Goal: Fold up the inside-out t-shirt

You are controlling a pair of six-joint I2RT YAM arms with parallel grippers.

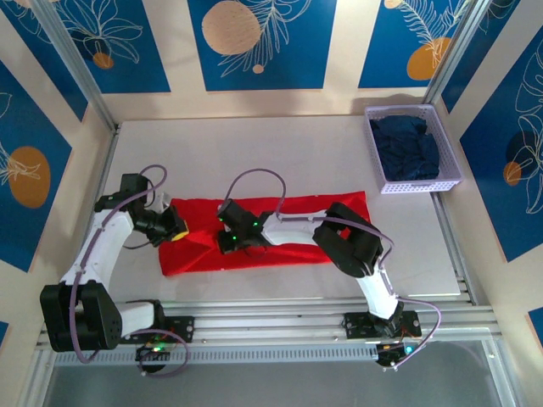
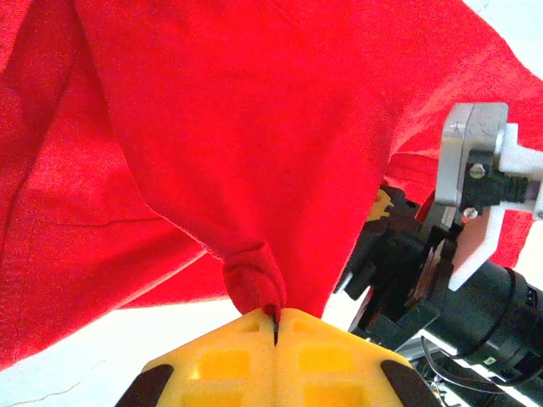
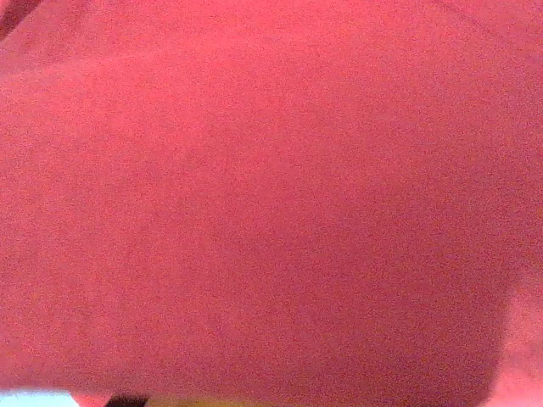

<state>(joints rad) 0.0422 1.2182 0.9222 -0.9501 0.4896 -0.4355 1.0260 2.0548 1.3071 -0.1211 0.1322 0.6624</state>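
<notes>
I should lower the pinched knot of cloth about 5 cm and move it about 4 cm back toward my base with my left gripper before I open it. The knot hangs well away from the t-shirt's front edge and would fall short if I let go now.
The red t-shirt (image 1: 199, 254) lies as a long, mostly flat folded band across the middle of the table. At its left end my left gripper (image 1: 181, 231) is shut on a pinched knot of the cloth; in the left wrist view the yellow fingers (image 2: 331, 356) meet on that knot, and the t-shirt (image 2: 237, 127) rises away from them. My right gripper (image 1: 231, 244) is down in the band's middle, near its front edge. In the right wrist view the t-shirt (image 3: 271, 203) lies close over the lens and hides the fingers, which are shut in the cloth.
A lilac mesh basket (image 1: 413, 183) at the back right holds a dark navy garment (image 1: 407, 146). Bare table lies behind the shirt and to its right. The right arm's wrist (image 2: 475, 170) sits close to my left gripper. Metal rails run along the near edge.
</notes>
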